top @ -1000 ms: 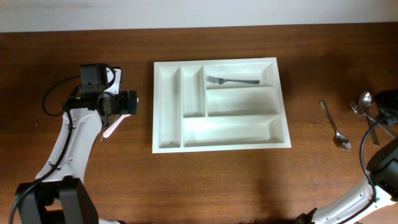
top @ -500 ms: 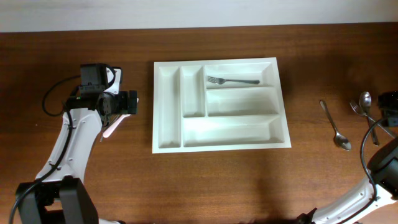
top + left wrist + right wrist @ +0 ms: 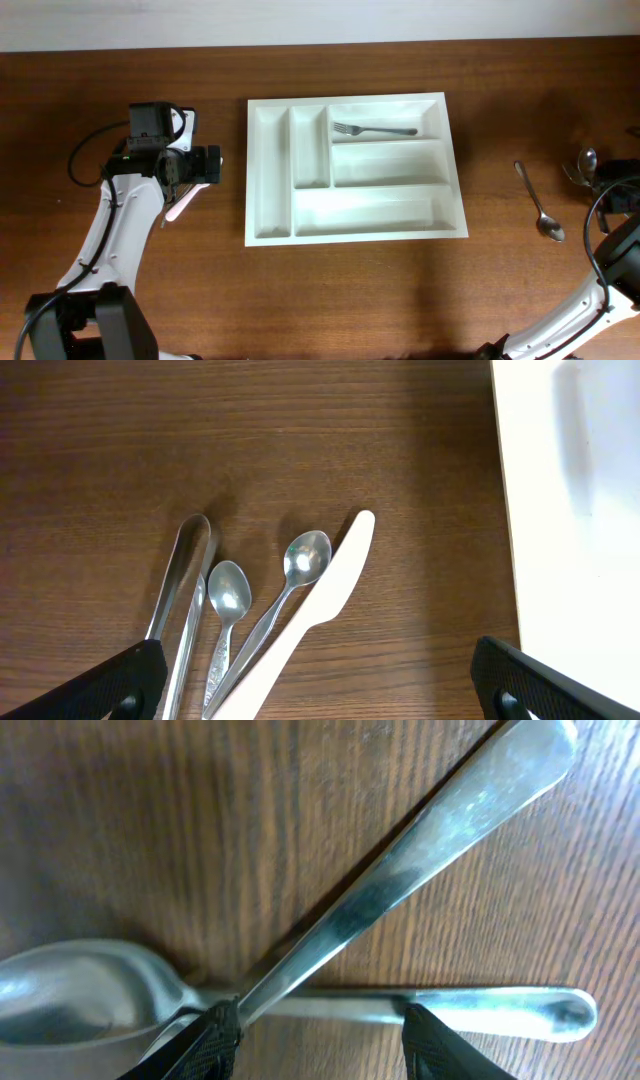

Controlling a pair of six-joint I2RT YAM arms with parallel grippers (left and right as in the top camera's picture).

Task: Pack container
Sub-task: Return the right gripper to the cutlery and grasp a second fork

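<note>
I will next grip the cutlery's narrow handle near the crossing [image 3: 298, 963] with my right gripper. Then I can lay the diagonal cutlery lengthwise in the tray's section.
The container [image 3: 270, 170] is a white compartment tray in the middle of the table, with one fork [image 3: 375, 130] in its top right compartment. At the right edge, my right gripper [image 3: 612, 192] is down over two crossed pieces of cutlery. In the right wrist view a spoon [image 3: 70, 995] lies sideways and a second handle [image 3: 450, 815] crosses it diagonally. My right gripper [image 3: 325, 1045] stands partly open, its fingertips [image 3: 215, 1040] astride the crossing. My left gripper [image 3: 320, 695] is wide open above a white plastic knife [image 3: 320, 600].
Next to the white knife lie two small spoons [image 3: 228, 595] and metal tongs [image 3: 185, 575], left of the tray's edge [image 3: 560, 560]. A lone spoon [image 3: 538, 203] lies on the wood between the tray and the right arm.
My right arm has moved down toward the table and now covers the crossed handles; a spoon bowl and fork tines show beside it. The left arm and the tray have not moved.
</note>
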